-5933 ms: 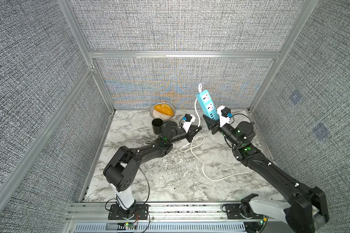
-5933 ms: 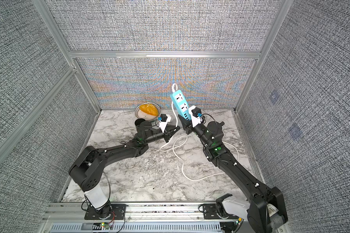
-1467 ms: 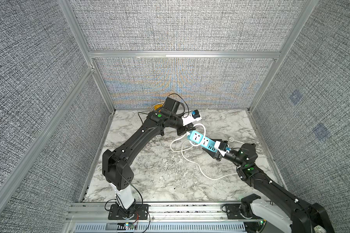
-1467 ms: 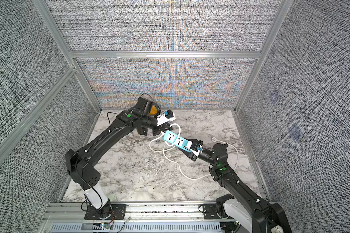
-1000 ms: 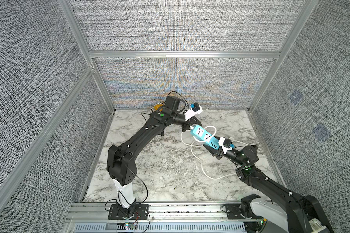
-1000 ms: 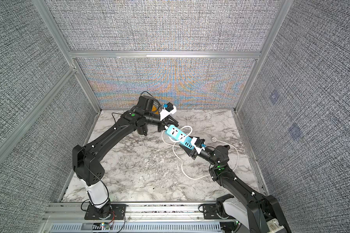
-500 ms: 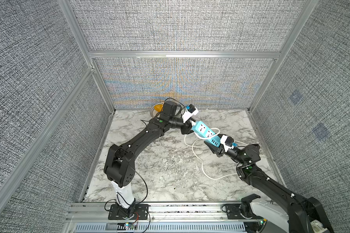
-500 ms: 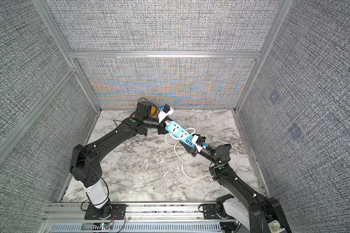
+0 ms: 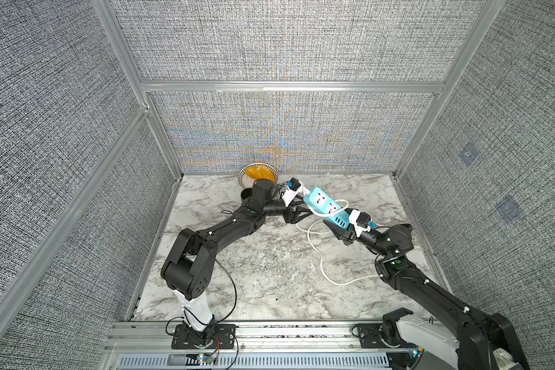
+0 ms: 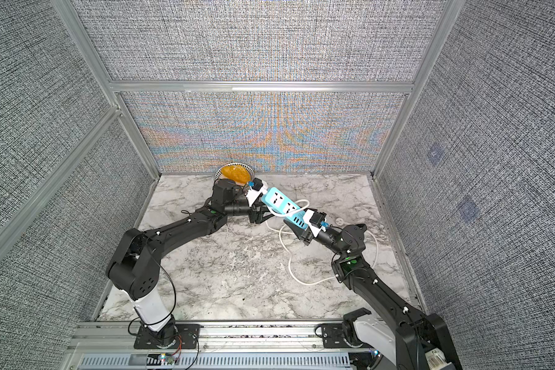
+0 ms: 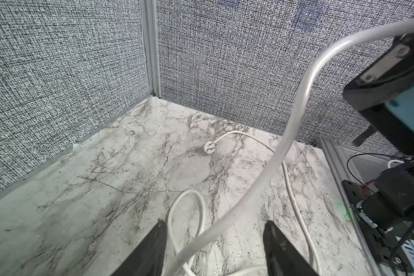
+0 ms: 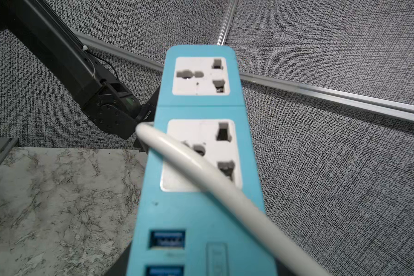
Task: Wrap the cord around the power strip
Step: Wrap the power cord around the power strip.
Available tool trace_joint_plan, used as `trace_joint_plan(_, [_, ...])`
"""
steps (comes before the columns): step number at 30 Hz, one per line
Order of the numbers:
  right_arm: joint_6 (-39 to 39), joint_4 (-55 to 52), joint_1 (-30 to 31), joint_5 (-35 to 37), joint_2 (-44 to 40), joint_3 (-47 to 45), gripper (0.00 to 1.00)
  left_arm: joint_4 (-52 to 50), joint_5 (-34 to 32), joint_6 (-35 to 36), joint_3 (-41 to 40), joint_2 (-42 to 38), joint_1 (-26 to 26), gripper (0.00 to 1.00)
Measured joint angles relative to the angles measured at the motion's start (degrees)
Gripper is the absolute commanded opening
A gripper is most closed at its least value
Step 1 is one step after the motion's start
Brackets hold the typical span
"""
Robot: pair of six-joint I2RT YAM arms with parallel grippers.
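The white cord needs to be wrapped around again, so my left gripper should next grab the cord's loose part just off the power strip.
The light-blue power strip point(image 9: 325, 207) point(image 10: 282, 205) hangs tilted above the marble table point(image 9: 269, 272). My right gripper point(image 9: 343, 231) point(image 10: 302, 233) is shut on its USB end. In the right wrist view the white cord point(image 12: 201, 167) runs slantwise over the lower socket face of the power strip point(image 12: 189, 215). The rest of the cord point(image 9: 314, 246) point(image 10: 289, 256) trails in loops on the table. My left gripper point(image 9: 302, 209) point(image 10: 263, 214) is open beside the strip's far end. The cord point(image 11: 294, 114) runs loose between its fingers point(image 11: 153, 248). The plug point(image 11: 208, 147) point(image 10: 339, 221) lies on the table.
A bowl with something orange in it point(image 9: 258, 173) stands against the back wall. A black cup point(image 9: 245, 193) sits in front of it, partly hidden behind my left arm. Grey fabric walls close in the back, left and right sides.
My left gripper has opened and let go of the cord, which now lies over the strip. The left arm has sunk lower beside the strip's far end. The right gripper's hold is unchanged.
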Motion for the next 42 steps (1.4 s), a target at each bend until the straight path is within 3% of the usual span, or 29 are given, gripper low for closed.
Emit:
trace_joint_plan(8, [0.07, -2.47, -0.09, -1.60, 0.72, 2.03, 0.00, 6.99, -3.54, 0.55, 1.18, 4.90, 0.04, 0.70])
trace_joint_plan(11, [0.26, -2.82, -0.15, -1.64, 0.94, 2.71, 0.00, 8.63, -3.45, 0.52, 2.54, 6.93, -0.02, 0.66])
trace_joint_plan(19, [0.70, -4.22, -0.50, -0.35, 2.19, 5.70, 0.00, 11.19, -1.55, -2.32, 2.32, 10.43, -0.20, 0.19])
trace_joint_plan(25, [1.33, -5.60, -1.22, 1.75, 2.71, 7.02, 0.00, 13.51, -0.76, -4.02, -0.59, 9.51, -0.28, 0.00])
trace_joint_plan(33, [2.08, -7.17, -2.73, 6.32, 3.61, 8.96, 0.00, 12.11, -2.71, -3.91, -5.44, 3.93, -1.18, 0.00])
trace_joint_plan(42, [3.63, -18.32, -5.42, 14.27, 7.34, 15.23, 0.00, -4.68, -15.65, 4.07, -7.02, -9.44, -2.62, 0.00])
